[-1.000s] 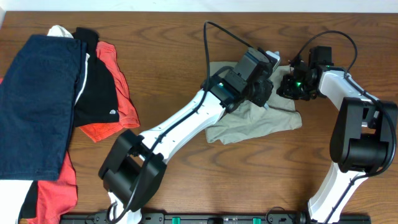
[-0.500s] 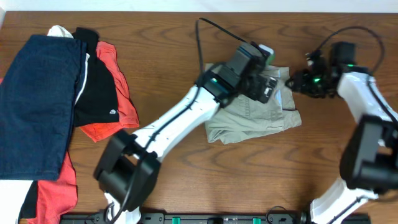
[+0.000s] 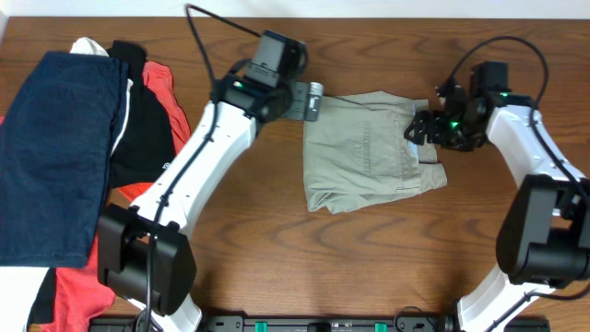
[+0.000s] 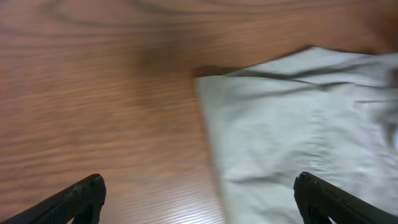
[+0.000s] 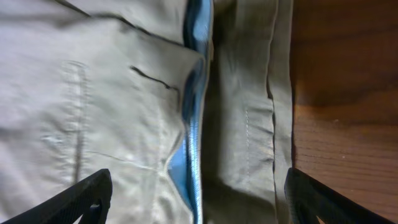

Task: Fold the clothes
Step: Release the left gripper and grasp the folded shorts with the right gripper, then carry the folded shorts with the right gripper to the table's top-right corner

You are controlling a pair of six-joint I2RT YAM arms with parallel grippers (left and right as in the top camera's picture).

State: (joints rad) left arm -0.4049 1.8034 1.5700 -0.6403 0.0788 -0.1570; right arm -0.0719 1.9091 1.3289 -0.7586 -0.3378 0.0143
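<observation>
The folded khaki shorts need to move aside still folded, so my right gripper will next grab them by the waistband edge [image 3: 416,154] [image 5: 194,170], pinching layers together.
The clothes are khaki shorts [image 3: 369,152] lying folded flat on the table's middle right. My left gripper [image 3: 312,100] hovers open at their upper left corner. In the left wrist view [image 4: 198,196] nothing sits between its fingers; beneath are wood and the shorts' edge [image 4: 298,124]. At the shorts' right edge my right gripper [image 3: 419,129] also stands open. The right wrist view [image 5: 196,199] looks down on the khaki cloth [image 5: 93,93] and the pale blue waistband lining [image 5: 193,124], with both fingers [image 5: 87,196] apart and above the fabric.
A pile of other garments covers the table's left side: navy cloth [image 3: 51,148], a black piece [image 3: 143,129], orange-red shorts [image 3: 180,138] and some white. Bare wooden table [image 3: 369,267] lies in front of the shorts.
Both grippers have opened and let go of the shorts. The left arm swung left off the shorts to their upper left corner. The shorts now lie flatter and squarer.
</observation>
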